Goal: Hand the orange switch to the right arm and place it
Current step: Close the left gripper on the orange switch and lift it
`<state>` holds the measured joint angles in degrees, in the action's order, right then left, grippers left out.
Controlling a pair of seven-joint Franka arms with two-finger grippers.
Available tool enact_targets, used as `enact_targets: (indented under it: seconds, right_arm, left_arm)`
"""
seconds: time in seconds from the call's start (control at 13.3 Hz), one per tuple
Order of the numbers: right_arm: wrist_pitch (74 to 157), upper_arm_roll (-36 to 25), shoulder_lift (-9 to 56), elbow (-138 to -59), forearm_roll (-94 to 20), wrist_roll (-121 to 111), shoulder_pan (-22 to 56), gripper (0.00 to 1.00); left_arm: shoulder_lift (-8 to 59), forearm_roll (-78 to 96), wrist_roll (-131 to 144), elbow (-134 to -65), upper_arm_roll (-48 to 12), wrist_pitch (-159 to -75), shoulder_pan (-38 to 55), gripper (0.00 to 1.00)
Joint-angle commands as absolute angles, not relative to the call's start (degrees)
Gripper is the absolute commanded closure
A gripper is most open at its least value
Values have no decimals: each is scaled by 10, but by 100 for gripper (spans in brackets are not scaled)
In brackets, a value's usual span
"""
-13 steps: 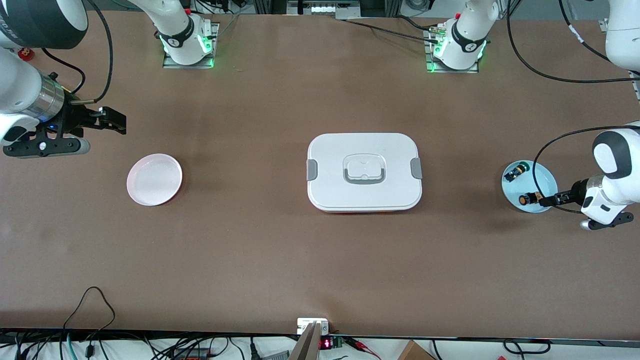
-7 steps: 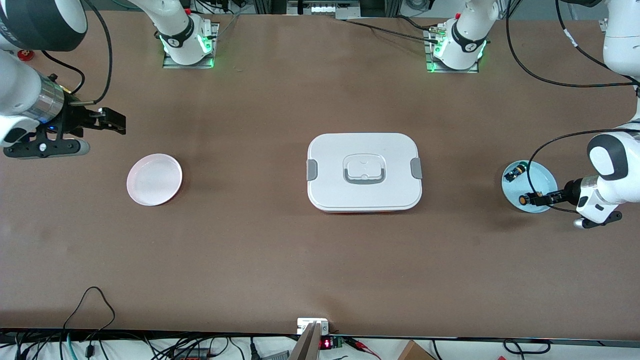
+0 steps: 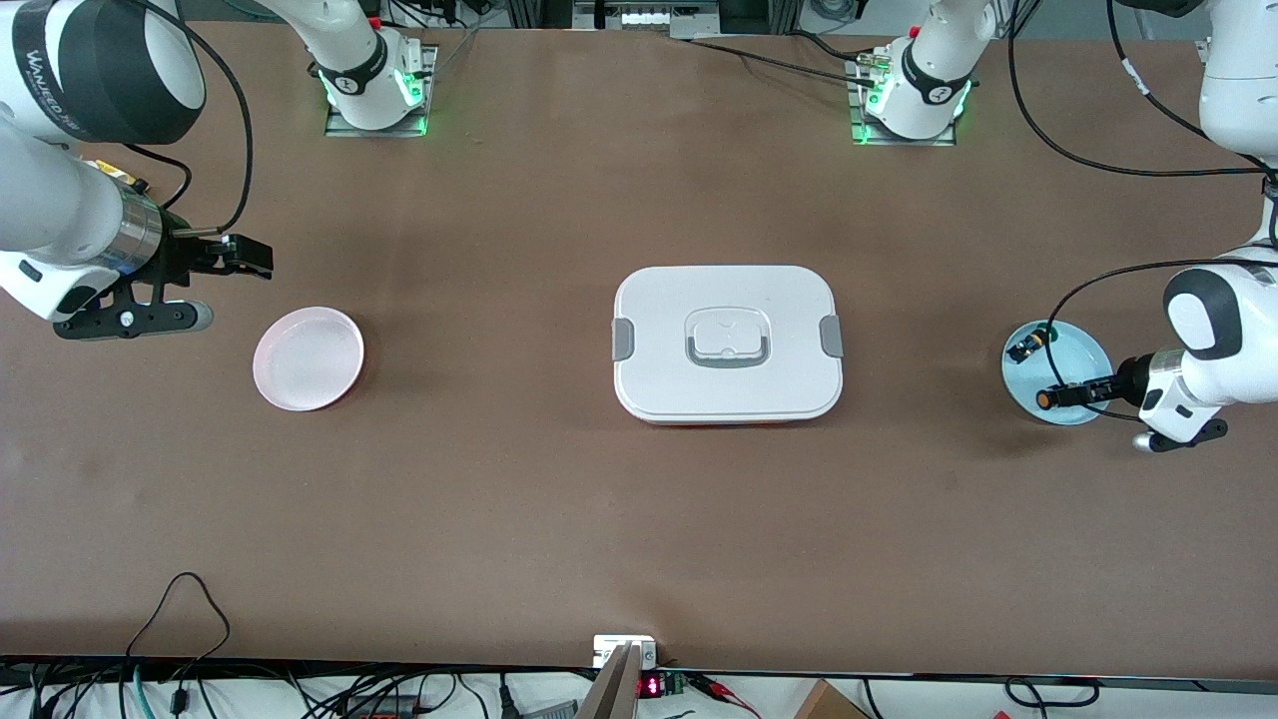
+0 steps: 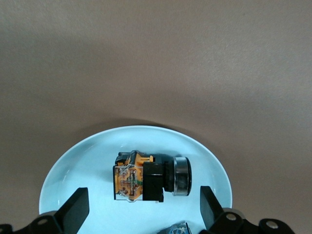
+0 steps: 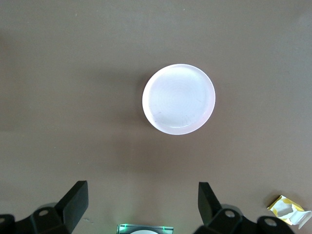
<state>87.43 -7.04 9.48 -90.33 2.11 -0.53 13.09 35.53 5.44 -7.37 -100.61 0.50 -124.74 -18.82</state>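
My left gripper should lower about 3 cm before closing on the orange switch, as the fingers stop short and closing now would miss.
The orange switch (image 3: pixel 1044 399) lies on its side on a light blue plate (image 3: pixel 1088 350) at the left arm's end of the table. In the left wrist view the orange switch (image 4: pixel 151 178) shows its orange-tan terminal end, black body and silver ring on the plate (image 4: pixel 78 170). My left gripper (image 3: pixel 1083 393) hangs open just over the switch, and its fingers (image 4: pixel 75 212) stand wide to either side without touching it. My right gripper (image 3: pixel 250 258) waits open and empty in the air at the right arm's end and shows in its own view (image 5: pixel 141 202).
A second switch with a green-yellow tip (image 3: pixel 1028 346) lies on the same plate, farther from the front camera. A pink plate (image 3: pixel 308 358) (image 5: pixel 179 99) sits near the right gripper. A white lidded box (image 3: pixel 727 345) stands mid-table. A yellow scrap (image 5: pixel 287 208) lies near the right arm.
My left gripper has moved a little farther in over the blue plate and the orange switch. My right arm has shifted slightly toward the pink plate. The switches have not moved.
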Motion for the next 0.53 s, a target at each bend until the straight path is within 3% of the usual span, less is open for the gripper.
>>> enact_targets:
  seconds: [0.0,0.45]
  right_arm:
    - [870,-70,100,-892,8,-12,127,0]
    - [874,-76,112,-892,-50,-33,98,0]
  left_arm:
    - [359,68,-94,-1008,0,-1256,-194,0]
    - [373,86,-110,-1006,1,-1295,-197,0]
